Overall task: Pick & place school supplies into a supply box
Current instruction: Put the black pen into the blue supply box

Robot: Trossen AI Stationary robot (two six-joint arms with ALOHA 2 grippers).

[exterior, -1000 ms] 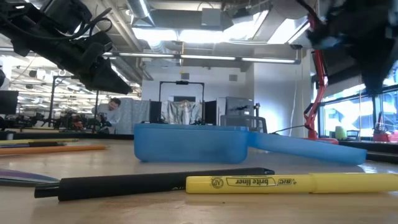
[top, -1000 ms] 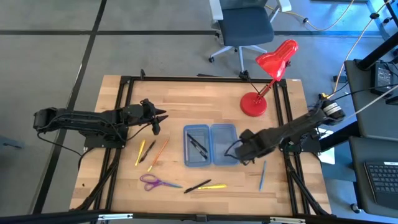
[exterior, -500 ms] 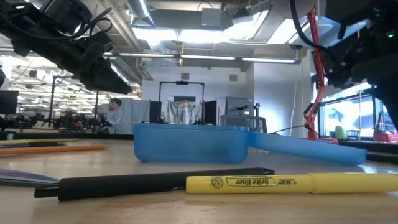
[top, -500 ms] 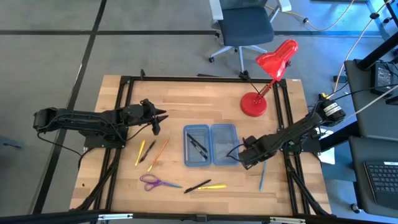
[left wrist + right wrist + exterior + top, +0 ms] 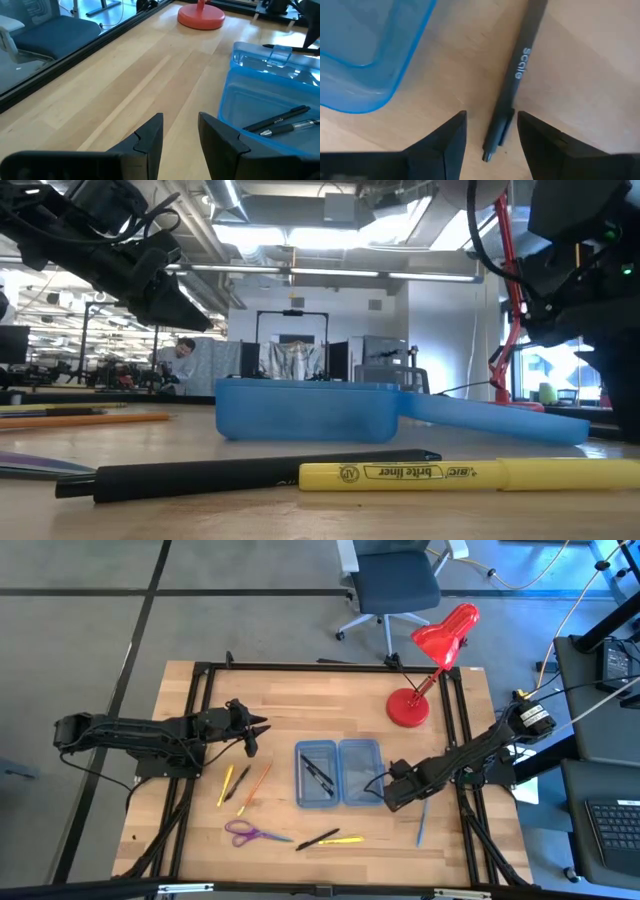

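Note:
The robot's fingers are beside the clip end [image 5: 503,122] of the dark pen [image 5: 521,65], so the right gripper should close on the pen. Closing now would hold it.
The supply box [image 5: 338,772] lies open on the table, and two dark pens [image 5: 282,121] lie in its left half. My right gripper [image 5: 490,132] points down, open, just right of the box's near right corner [image 5: 365,95]. Its fingers stand on either side of the clip end of a dark pen [image 5: 517,75] without touching it. In the high view the gripper [image 5: 398,796] hides that pen. My left gripper [image 5: 180,132] waits open and empty above the table, left of the box. A black pen [image 5: 318,839], yellow highlighter [image 5: 346,839], purple scissors [image 5: 250,833] and blue pen [image 5: 422,822] lie near the front.
A yellow pencil [image 5: 226,783], a black pen [image 5: 238,783] and an orange pencil [image 5: 255,788] lie left of the box. A red desk lamp [image 5: 410,705] stands at the far right. An office chair [image 5: 395,580] is beyond the far edge.
My right gripper has come down toward the table and a little toward the near edge, beside the box's near right corner. The box and the loose supplies have stayed where they were.

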